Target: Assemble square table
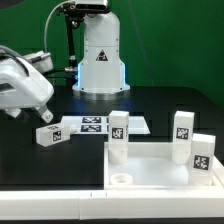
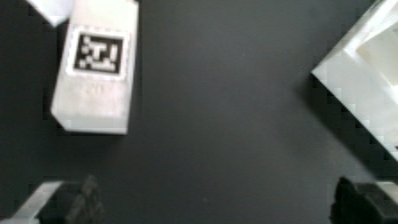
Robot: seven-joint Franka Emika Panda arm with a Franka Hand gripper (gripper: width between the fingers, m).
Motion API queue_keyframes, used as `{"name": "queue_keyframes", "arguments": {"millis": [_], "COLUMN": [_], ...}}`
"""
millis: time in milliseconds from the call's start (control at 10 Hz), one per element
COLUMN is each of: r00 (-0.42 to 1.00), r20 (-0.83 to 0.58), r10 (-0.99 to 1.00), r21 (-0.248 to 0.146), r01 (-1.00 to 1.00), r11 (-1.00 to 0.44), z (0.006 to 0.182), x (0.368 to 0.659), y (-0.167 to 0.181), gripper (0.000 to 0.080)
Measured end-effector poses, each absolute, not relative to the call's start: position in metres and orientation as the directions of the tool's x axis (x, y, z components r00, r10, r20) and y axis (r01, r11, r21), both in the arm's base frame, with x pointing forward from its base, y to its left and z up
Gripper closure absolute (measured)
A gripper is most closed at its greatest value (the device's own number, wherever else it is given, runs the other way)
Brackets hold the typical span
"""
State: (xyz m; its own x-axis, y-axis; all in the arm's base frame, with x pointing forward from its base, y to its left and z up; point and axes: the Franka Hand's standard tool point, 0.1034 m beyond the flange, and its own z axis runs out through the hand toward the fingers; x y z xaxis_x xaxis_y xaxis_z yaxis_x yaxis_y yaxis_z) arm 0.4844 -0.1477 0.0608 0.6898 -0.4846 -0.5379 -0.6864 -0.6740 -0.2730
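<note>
The robot's gripper next needs to grab the lying leg by its square tagged body (image 1: 54,134) (image 2: 98,75), so that the leg can stand in the tabletop's empty round socket.
The white square tabletop (image 1: 150,172) lies rim up at the exterior view's front right. Three white tagged legs stand upright at it: one at its far-left corner (image 1: 118,137), two at the right (image 1: 182,127) (image 1: 200,152). A round socket (image 1: 121,179) at the front left is empty. A fourth leg (image 1: 50,133) lies on the black table, left of the tabletop. My gripper (image 1: 35,100) hangs above and left of this leg. In the wrist view the lying leg (image 2: 98,70) shows its tag, ahead of my open, empty gripper (image 2: 217,205). The tabletop's edge (image 2: 365,70) is at the side.
The marker board (image 1: 92,124) lies flat behind the lying leg. The arm's white base (image 1: 100,55) stands at the back. A long white bar (image 1: 50,193) runs along the table's front edge.
</note>
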Motion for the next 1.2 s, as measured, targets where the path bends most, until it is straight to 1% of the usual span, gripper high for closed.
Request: {"name": "queue_keyframes", "arguments": {"millis": [300,400,500,600,700,900,1000,1100,1200], "r00": [0.687,0.674,0.617,0.590,0.574,0.502,0.497,0.478,0.358], "r20": [-0.538,-0.576,-0.676,-0.718,-0.743,-0.822,-0.826,-0.838,-0.900], "r10": [-0.488,-0.463,-0.403,-0.368,-0.343,-0.269,-0.265,-0.263,-0.248], "r21": [-0.272,-0.269,-0.250,-0.238,-0.236,-0.228,-0.225,-0.213,-0.133], "r01": [-0.689,-0.691,-0.706,-0.706,-0.705,-0.723,-0.722,-0.731,-0.769], "r11": [-0.671,-0.671,-0.662,-0.667,-0.668,-0.652,-0.654,-0.649,-0.626], "z": [0.060,0.062,0.061,0.058,0.057,0.055,0.051,0.051,0.045], "x": [0.484,0.476,0.465,0.468,0.469,0.459,0.461,0.455,0.433], "y": [-0.150,-0.148,-0.150,-0.155,-0.156,-0.156,-0.158,-0.157,-0.156], "gripper": [0.0151,0.0151,0.0151,0.0151,0.0151,0.0151,0.0151,0.0151,0.0151]}}
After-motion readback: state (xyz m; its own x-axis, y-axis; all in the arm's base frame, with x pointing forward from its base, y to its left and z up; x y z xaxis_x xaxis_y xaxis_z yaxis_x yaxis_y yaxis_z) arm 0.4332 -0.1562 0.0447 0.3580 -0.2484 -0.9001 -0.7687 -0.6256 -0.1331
